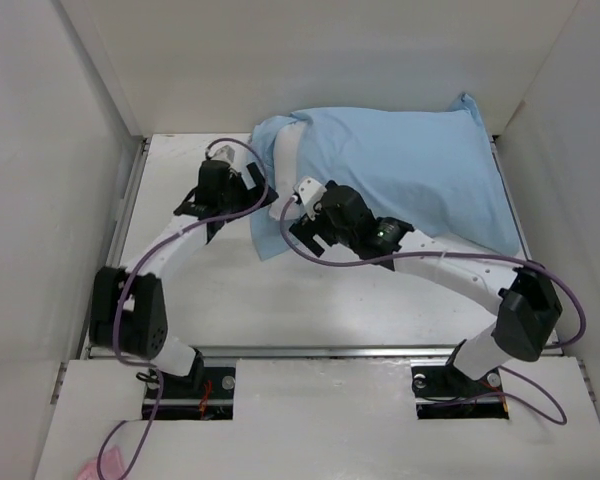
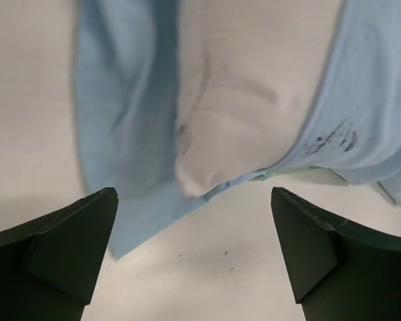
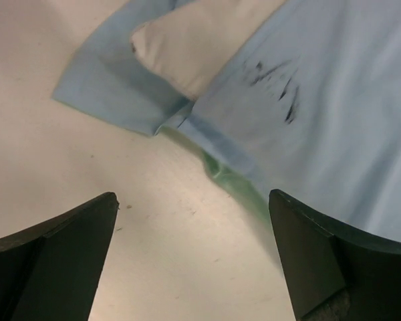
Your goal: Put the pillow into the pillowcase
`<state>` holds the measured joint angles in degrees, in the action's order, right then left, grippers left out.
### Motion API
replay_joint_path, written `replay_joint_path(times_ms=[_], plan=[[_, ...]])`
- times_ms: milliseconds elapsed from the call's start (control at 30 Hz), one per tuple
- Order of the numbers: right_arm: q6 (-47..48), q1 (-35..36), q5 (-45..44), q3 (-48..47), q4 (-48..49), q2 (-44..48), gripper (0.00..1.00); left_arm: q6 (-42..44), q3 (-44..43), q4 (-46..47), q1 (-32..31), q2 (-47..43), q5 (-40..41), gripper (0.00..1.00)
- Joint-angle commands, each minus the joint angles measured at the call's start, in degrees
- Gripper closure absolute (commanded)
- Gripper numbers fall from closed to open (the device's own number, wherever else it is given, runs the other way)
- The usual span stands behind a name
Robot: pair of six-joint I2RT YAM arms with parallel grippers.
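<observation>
I need to grab the pillow with my right gripper next by its exposed corner (image 1: 279,205), to tuck the last of the pillow into the light blue pillowcase (image 1: 410,175).
The light blue pillowcase (image 1: 410,175) lies at the back of the table, bulging with the white pillow (image 1: 288,150) inside; only the pillow's left end shows at the open mouth. In the left wrist view the pillow corner (image 2: 240,114) pokes out between blue flaps (image 2: 130,127). In the right wrist view the pillow (image 3: 187,47) shows under the blue hem (image 3: 307,120), with a mint-green lining edge (image 3: 237,180). My left gripper (image 1: 252,180) is open and empty just left of the mouth. My right gripper (image 1: 298,200) is open and empty at the mouth's near edge.
White walls (image 1: 70,150) enclose the table on the left, back and right. The pillowcase's far right corner (image 1: 467,103) rests against the back wall. Purple cables (image 1: 540,275) loop along both arms. Bare tabletop (image 1: 310,300) lies in front of the pillowcase.
</observation>
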<state>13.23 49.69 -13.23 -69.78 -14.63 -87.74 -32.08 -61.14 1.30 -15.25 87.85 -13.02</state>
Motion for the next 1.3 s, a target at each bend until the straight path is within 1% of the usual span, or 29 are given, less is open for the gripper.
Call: replay_joint_path(times_ms=[0,33,100,133,167,200,267,300,333,467,500,567,600,667,700,733,767,800,867,900,933,967,1000,1033,1067,1133,1167,1200,1267], plan=[[14.95,0.05,-2.48,-6.94,1.36,-2.68,0.0,-3.78,5.76,-4.71,2.15,-10.49,11.94,0.0],[17.41,0.05,-3.72,-9.91,1.36,-4.17,0.0,-4.48,8.3,-5.95,2.67,-14.08,13.7,0.0],[22.68,0.05,-3.73,-13.78,2.24,-9.44,0.0,-7.46,10.68,-8.76,3.47,-17.61,16.43,0.0],[24.02,0.05,-2.08,-18.5,2.24,-11.46,0.0,-8.35,11.83,-8.77,3.47,-19.28,16.44,0.0],[25.25,0.05,-0.32,-21.16,1.02,-13.57,0.0,-8.35,14.1,-9.29,4.08,-22.78,16.44,0.0],[27.18,0.05,1.7,-23.8,-1.86,-17.68,0.0,-9.05,14.99,-9.3,4.08,-24.21,16.44,0.0],[28.86,0.05,6.26,-29.94,-4.34,-21.66,0.0,-9.67,16.23,-9.3,4.61,-27.54,17.14,0.0],[30.08,0.05,6.29,-31.63,-6.53,-25.68,0.0,-9.67,16.75,-10.78,4.61,-28.17,17.15,0.0],[31.57,0.05,6.29,-33.39,-7.33,-27.72,0.0,-9.67,16.76,-11.49,4.61,-28.18,18.36,0.0],[32.73,-1.96,2.52,-41.12,-11.2,-37.74,0.0,-9.15,15.62,-14.04,5.23,-28.18,19.43,0.0],[31.08,-3.71,0.77,-44.27,-12.34,-41.33,0.0,-8.54,15.62,-14.04,5.23,-28.18,19.43,0.0],[29.58,-5.47,-0.47,-47.45,-14.01,-44.6,0.0,-8.53,15.62,-14.04,5.23,-28.18,18.74,0.0],[28.52,-6.96,-1.96,-48.95,-14.54,-46.18,0.02,-7.92,15.62,-14.04,5.23,-27.57,18.73,0.0],[26.16,-8.2,-1.97,-52.64,-16.21,-49.35,0.11,-7.22,15.0,-14.04,5.23,-26.95,18.12,0.0],[25.62,-8.21,-1.97,-53.26,-17.09,-49.36,0.19,-7.21,14.39,-14.04,5.75,-26.08,18.11,0.0],[25.09,-8.73,-1.97,-53.27,-17.1,-49.89,0.52,-6.69,13.6,-14.04,5.75,-24.94,18.11,0.0],[24.56,-8.73,-1.97,-53.27,-15.79,-48.93,0.89,-5.9,13.6,-14.04,5.75,-24.32,18.11,0.0],[23.43,-8.73,-1.97,-52.05,-14.38,-47.79,1.0,-5.89,12.81,-14.04,5.75,-23.7,17.33,0.0],[22.72,-8.73,0.83,-48.2,-11.75,-44.29,1.0,-4.67,12.8,-11.43,5.75,-21.86,15.31,0.0],[20.02,-8.73,1.97,-46.43,-7.12,-39.48,1.0,-4.14,12.2,-10.62,5.75,-21.24,12.95,0.0],[18.42,-8.73,3.9,-44.41,-4.64,-36.56,1.0,-3.44,12.19,-9.57,5.75,-20.45,11.19,0.0],[16.67,-9.26,8.18,-40.39,-2.0,-33.66,1.0,-2.56,12.19,-8.0,5.75,-18.96,9.17,0.0],[14.91,-9.26,10.31,-38.78,2.2,-28.24,1.0,-2.03,12.19,-4.59,5.75,-18.08,7.5,0.0],[11.32,-9.26,11.81,-37.46,3.55,-25.92,1.0,-2.03,11.58,-2.73,5.75,-17.11,4.96,0.01],[10.07,-9.26,12.96,-36.75,4.08,-24.16,1.0,-1.42,11.57,-0.88,5.06,-16.06,3.89,0.04],[5.43,-9.26,12.45,-36.04,4.78,-20.73,1.0,-1.93,8.42,1.51,2.95,-12.02,3.35,0.08],[4.09,-9.26,11.66,-36.04,4.79,-20.02,1.0,-1.94,7.28,2.12,1.98,-10.53,3.35,0.12],[2.69,-9.78,9.65,-36.04,4.79,-19.49,1.0,-1.94,5.09,2.65,0.23,-7.81,3.35,0.13],[-0.73,-10.31,9.63,-36.04,4.26,-18.6,1.0,-2.72,3.67,4.75,-1.1,-5.51,2.48,0.15]])
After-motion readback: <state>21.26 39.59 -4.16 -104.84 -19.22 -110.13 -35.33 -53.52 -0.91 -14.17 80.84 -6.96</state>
